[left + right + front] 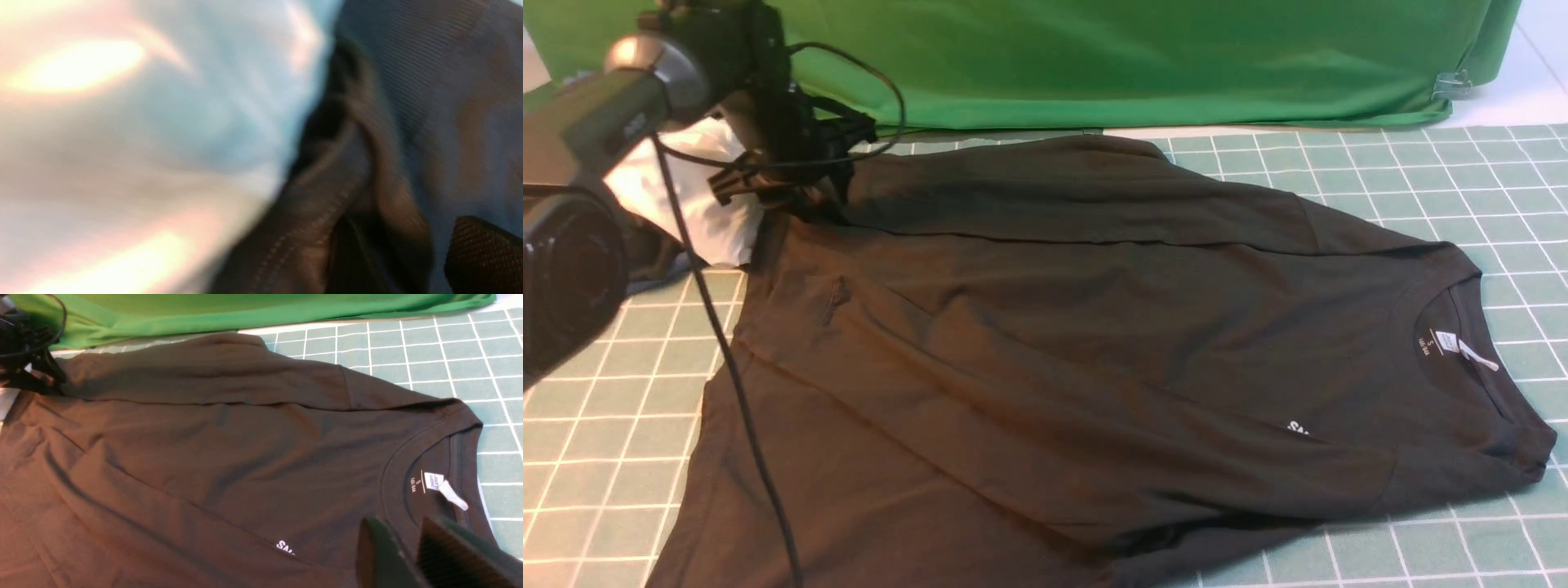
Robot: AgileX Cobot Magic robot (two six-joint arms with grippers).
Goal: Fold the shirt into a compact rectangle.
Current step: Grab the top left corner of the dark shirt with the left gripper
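Note:
The shirt's body (846, 490) lies flat and slack on the mat, so I will grab the shirt by its stitched hem edge (663, 568) with my left gripper next.
The dark brown-black shirt (1054, 343) lies spread on the gridded mat, collar and white neck label (1445, 341) to the right. Its far long side is folded over onto the body, and a bit of white print (1298, 428) shows. My left gripper (784, 192) sits low at the shirt's far left hem corner. In the blurred left wrist view its jaws (404, 228) stand apart, with a stitched hem fold (310, 228) lying by them. My right gripper (398, 526) hovers over the shirt (204, 457) near the collar, slightly open and empty; it is out of the front view.
A small white garment (703, 204) and a dark grey one with a blue edge (654, 261) lie beside the shirt's left hem under the left arm. Green cloth (1135, 57) hangs along the back. The teal gridded mat (1421, 163) shows at right and left.

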